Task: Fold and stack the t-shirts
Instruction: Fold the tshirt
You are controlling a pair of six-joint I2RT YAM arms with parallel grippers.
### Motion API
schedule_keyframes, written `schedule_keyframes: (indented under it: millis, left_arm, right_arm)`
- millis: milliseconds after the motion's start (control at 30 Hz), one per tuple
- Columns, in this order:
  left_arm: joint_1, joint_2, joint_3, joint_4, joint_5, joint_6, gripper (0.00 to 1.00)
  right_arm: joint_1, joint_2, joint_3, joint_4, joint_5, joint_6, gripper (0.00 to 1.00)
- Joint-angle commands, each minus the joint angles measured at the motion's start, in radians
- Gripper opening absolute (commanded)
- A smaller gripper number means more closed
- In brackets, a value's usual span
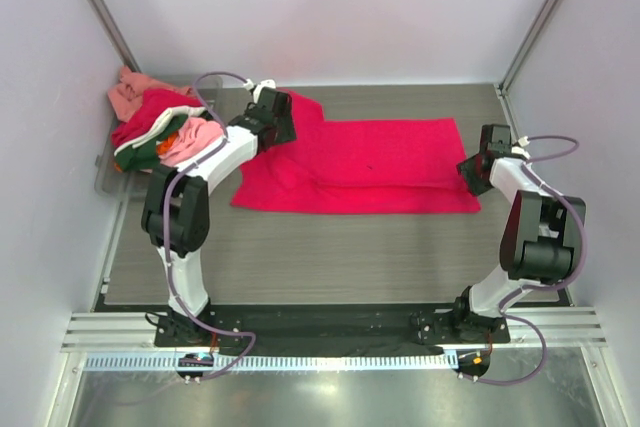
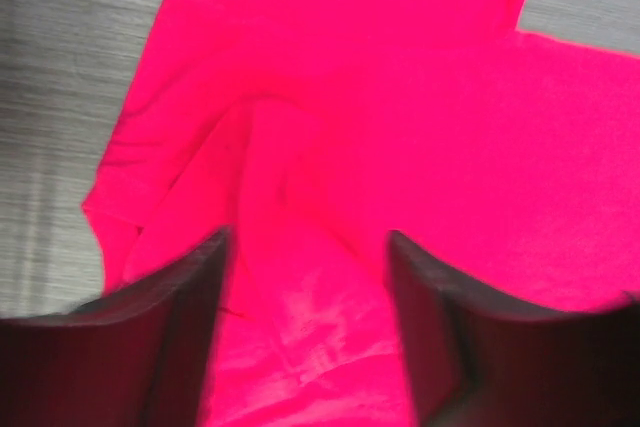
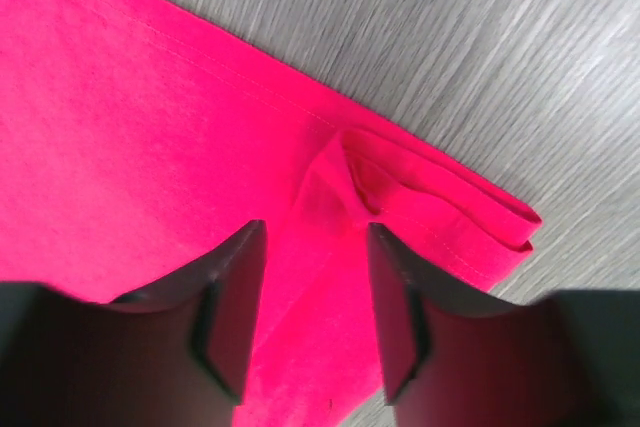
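My right gripper takes hold of the crimson-red t-shirt [image 1: 370, 162] by its hemmed corner [image 1: 466, 186] next, so that both grippers stretch it flat for folding.
A crimson-red t-shirt [image 1: 370, 162] lies flat across the middle of the table, partly folded into a long band. My left gripper [image 1: 280, 117] is over its upper left end. In the left wrist view the gripper [image 2: 305, 237] is open, with a raised ridge of the red cloth [image 2: 290, 177] between its fingers. My right gripper [image 1: 472, 173] is at the shirt's right end. In the right wrist view it [image 3: 315, 227] is open astride a small pinched pucker of cloth [image 3: 335, 187] near the hemmed corner [image 3: 500, 222].
A heap of other t-shirts [image 1: 160, 127], salmon pink, red, dark green, white and orange, sits in a clear tray [image 1: 104, 175] at the far left. Grey walls and metal posts close in the table on the left, right and back.
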Motion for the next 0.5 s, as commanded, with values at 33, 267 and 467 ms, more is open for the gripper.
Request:
schedule_keyframes:
  millis: [33,267,467]
  left_arm:
    - [0.008,-0.124,-0.06,0.007,-0.012,-0.001,0.75]
    - [-0.015,-0.389,-0.299,0.022,0.014,-0.052,0.84]
    - [-0.018,-0.596,-0.583,0.097,0.028,-0.148,0.81]
  right_arm:
    - [0.005,-0.127,-0.01,0.006,0.081,-0.019,0.61]
    - [0.006,-0.415,-0.205,-0.006,0.123,-0.06,0.63]
    - [0.005,-0.53,-0.379,0.043,0.055,-0.048,0.53]
